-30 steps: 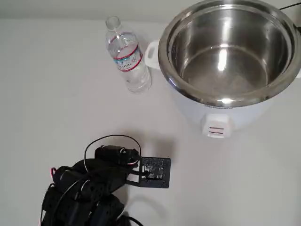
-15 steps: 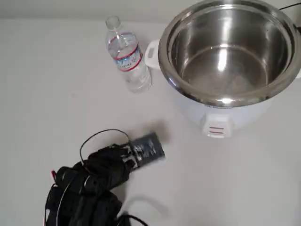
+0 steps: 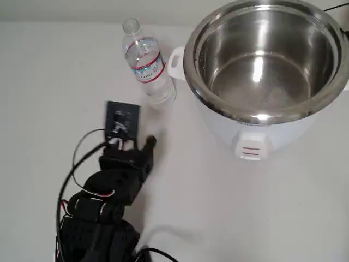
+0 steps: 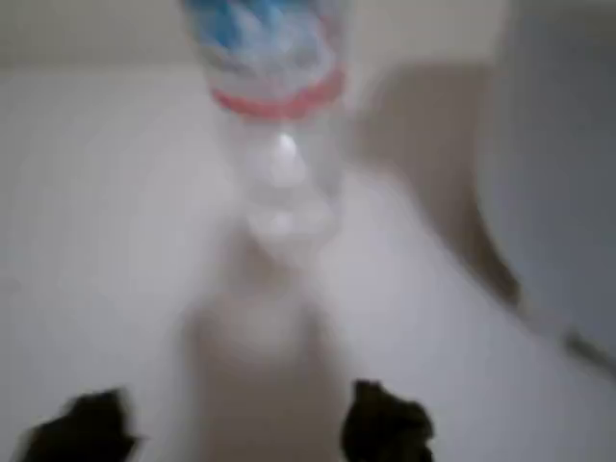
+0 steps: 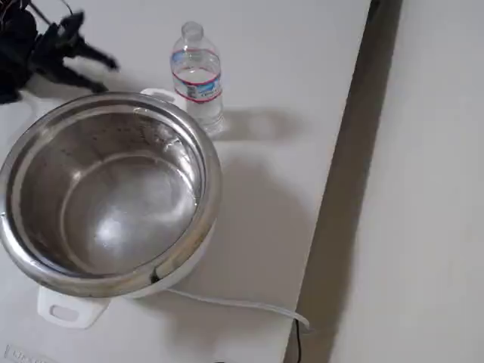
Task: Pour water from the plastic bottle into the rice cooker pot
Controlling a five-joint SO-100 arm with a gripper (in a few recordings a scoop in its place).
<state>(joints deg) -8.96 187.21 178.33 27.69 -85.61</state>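
Observation:
I need to grab the plastic bottle by its labeled body, so the plastic bottle's opening stays free to pour water into the pot.
The plastic bottle stands upright and uncapped on the white table, just left of the rice cooker pot. In the fixed view the bottle is behind the pot. My black gripper is below the bottle in the overhead view, pointing at it and a short way from it. Its fingers are spread, so it is open with nothing between them. In the blurred wrist view the bottle is straight ahead, beyond the gripper. In the fixed view the gripper is left of the bottle.
The pot sits in a white cooker body whose side handle nearly touches the bottle. A white cord trails from the cooker toward the table's right edge. Bare table lies left of the bottle.
My arm has swung from pointing right to pointing up the overhead picture at the bottle. The gripper has come closer to the bottle. Bottle and pot have not moved.

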